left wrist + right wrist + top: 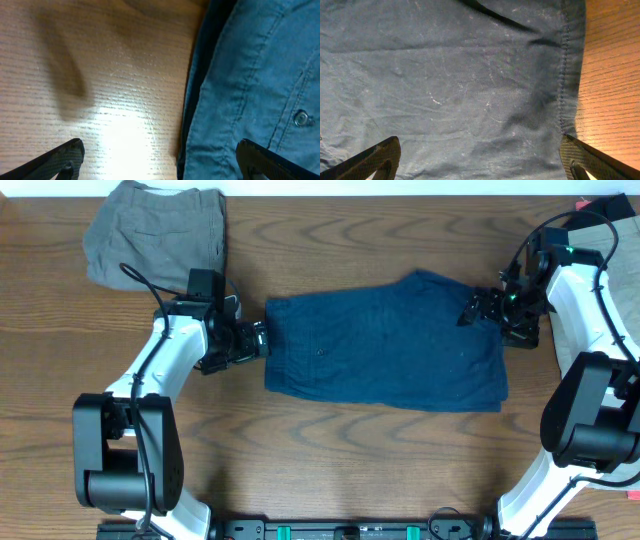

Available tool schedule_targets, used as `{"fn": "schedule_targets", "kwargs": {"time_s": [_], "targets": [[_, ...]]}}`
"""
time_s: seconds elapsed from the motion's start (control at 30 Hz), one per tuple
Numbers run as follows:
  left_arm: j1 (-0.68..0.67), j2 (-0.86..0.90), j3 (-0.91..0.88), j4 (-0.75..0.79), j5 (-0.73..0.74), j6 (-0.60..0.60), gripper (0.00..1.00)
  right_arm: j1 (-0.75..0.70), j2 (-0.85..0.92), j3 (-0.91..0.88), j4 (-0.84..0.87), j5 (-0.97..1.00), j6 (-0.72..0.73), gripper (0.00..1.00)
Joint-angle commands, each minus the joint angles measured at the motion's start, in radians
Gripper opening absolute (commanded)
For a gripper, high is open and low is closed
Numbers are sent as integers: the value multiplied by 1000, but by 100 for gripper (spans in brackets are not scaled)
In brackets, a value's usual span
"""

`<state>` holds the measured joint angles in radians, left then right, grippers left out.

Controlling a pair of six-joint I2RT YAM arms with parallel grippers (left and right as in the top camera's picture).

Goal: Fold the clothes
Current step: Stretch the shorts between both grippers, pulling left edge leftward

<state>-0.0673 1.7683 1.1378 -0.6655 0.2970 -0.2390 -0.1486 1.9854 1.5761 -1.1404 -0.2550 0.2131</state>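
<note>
The navy-blue shorts have the stitched outer edge beside the button [301, 118], which my left gripper needs to grab next to fold that side of the shorts across the rest.
A dark navy-blue pair of shorts [385, 345] lies flat in the middle of the table. My left gripper [258, 340] is open at its left edge, one finger over the fabric [250, 75] and one over bare wood. A small button [301, 118] shows there. My right gripper [478, 308] is open above the shorts' upper right part, the fingers spanning the stitched hem [563, 75]. A grey pair of shorts [155, 230] lies folded at the far left. A beige pair [600, 225] lies at the far right, partly hidden by my right arm.
The wooden table [330, 450] shows bare in front of the shorts. A dark rail [350, 530] runs along the near edge between the arm bases. A thin dark fold in the shorts [495, 15] crosses the top of the right wrist view.
</note>
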Motion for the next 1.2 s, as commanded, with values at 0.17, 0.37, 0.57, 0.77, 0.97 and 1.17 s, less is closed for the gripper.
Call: {"fn": "schedule_targets", "kwargs": {"time_s": [0.17, 0.37, 0.57, 0.77, 0.97, 1.17], "targets": [[0, 26, 8, 31, -22, -9, 98, -8, -2, 14, 0, -7, 11, 99], [0, 26, -3, 34, -21, -8, 98, -8, -2, 14, 0, -7, 11, 99], [0, 28, -23, 56, -21, -6, 98, -8, -2, 14, 0, -7, 11, 99], [0, 32, -24, 82, 36, -5, 98, -8, -2, 14, 0, -7, 11, 99], [-18, 63, -24, 99, 59, -6, 98, -5, -2, 14, 0, -7, 11, 99], [-69, 109, -24, 117, 58, -5, 98, -2, -2, 14, 0, -7, 11, 99]]}}
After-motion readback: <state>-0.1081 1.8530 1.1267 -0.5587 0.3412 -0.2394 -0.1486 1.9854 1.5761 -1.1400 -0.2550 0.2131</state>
